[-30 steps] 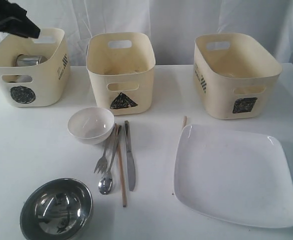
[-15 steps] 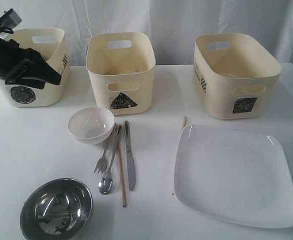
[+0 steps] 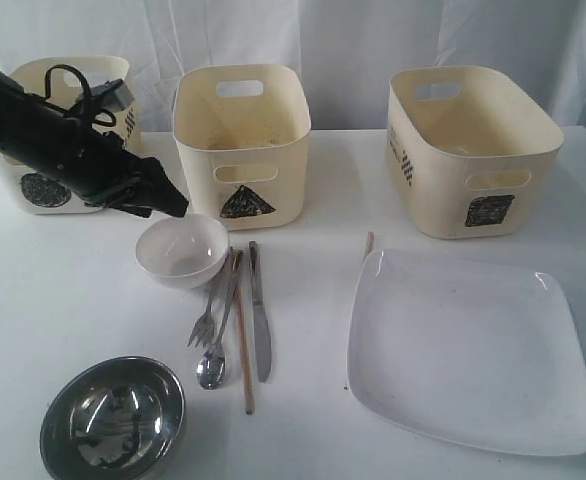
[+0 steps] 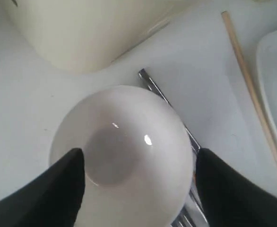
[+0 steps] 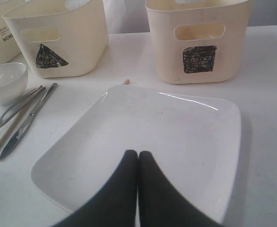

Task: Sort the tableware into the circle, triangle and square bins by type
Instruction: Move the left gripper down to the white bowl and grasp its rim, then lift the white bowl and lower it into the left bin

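My left gripper should next grab the white bowl by its rim (image 3: 181, 222) to sort it into the circle bin.
The small white bowl (image 3: 182, 250) stands in front of the triangle bin (image 3: 241, 140). My left gripper (image 3: 173, 207) hangs open just above it, with one finger on each side of the bowl (image 4: 124, 151) and no contact showing. A fork (image 3: 206, 320), a spoon (image 3: 213, 368), a knife (image 3: 259, 320) and a wooden chopstick (image 3: 243, 350) lie together beside the bowl. A steel bowl (image 3: 113, 418) sits at the front left. My right gripper (image 5: 138, 153) is shut and empty above the large white plate (image 5: 143, 137). No mug shows.
The circle bin (image 3: 103, 70) stands at the back left, partly behind my left arm. At the back right is the square bin (image 3: 468, 150). A second chopstick (image 3: 368, 243) pokes out from behind the plate (image 3: 468, 350).
My left arm has swung from above the circle bin down and to the right, and now hovers over the small white bowl. Nothing on the table has moved.
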`<state>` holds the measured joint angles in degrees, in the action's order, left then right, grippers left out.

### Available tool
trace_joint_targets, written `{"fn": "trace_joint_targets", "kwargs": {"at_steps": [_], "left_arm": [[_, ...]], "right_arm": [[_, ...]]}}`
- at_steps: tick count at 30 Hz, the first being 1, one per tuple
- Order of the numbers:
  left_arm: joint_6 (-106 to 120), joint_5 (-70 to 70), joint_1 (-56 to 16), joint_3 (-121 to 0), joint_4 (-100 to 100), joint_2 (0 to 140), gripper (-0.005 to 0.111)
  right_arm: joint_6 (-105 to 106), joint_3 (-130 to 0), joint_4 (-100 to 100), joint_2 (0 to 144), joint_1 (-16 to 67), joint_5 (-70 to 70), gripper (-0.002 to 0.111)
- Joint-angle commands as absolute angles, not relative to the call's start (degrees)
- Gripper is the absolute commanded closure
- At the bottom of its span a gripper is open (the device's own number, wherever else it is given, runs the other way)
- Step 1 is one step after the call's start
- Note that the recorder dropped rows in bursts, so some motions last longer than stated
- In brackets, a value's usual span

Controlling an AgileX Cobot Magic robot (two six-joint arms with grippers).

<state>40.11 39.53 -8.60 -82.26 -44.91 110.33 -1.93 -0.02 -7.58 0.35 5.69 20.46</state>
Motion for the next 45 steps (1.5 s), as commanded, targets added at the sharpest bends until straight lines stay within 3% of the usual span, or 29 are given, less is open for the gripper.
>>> {"fn": "trace_joint_targets", "kwargs": {"at_steps": [1,5,14,16,20,29,34,39,45], "left_arm": [[39.72,38.03,-8.82,-81.86,-41.68,110.07,0.037],[35.43,35.83,-8.82,-81.86,-33.91,111.48,0.037],[35.31,32.59,-8.82,-81.86,-36.87,117.44,0.04],[35.31,31.12,-8.82,-81.86,-37.11,118.6,0.054],[35.95,33.98,-8.82,-82.08,-36.7,117.89,0.107],[39.1,42.91,-8.72,-83.49,-34.83,103.05,0.107],[31.95,30.17,-8.5,-88.8,-12.47,93.56,0.107],[10.11,18.72,-3.72,-95.99,8.98,96.68,0.107],[8.73,13.62,2.02,-100.04,5.72,105.95,0.107]], "right_arm": [[-1.28,0.0,-7.52,0.0,5.24,20.16,0.108],[-1.28,0.0,-7.52,0.0,5.24,20.16,0.108],[-1.28,0.0,-7.52,0.0,5.24,20.16,0.108],[-1.28,0.0,-7.52,0.0,5.24,20.16,0.108],[-1.29,0.0,-7.52,0.0,5.24,20.05,0.108],[-1.29,0.0,-7.52,0.0,5.24,20.05,0.108],[-1.29,0.0,-7.52,0.0,5.24,20.05,0.108],[-1.29,0.0,-7.52,0.0,5.24,20.05,0.108],[-1.29,0.0,-7.52,0.0,5.24,20.05,0.108]]}}
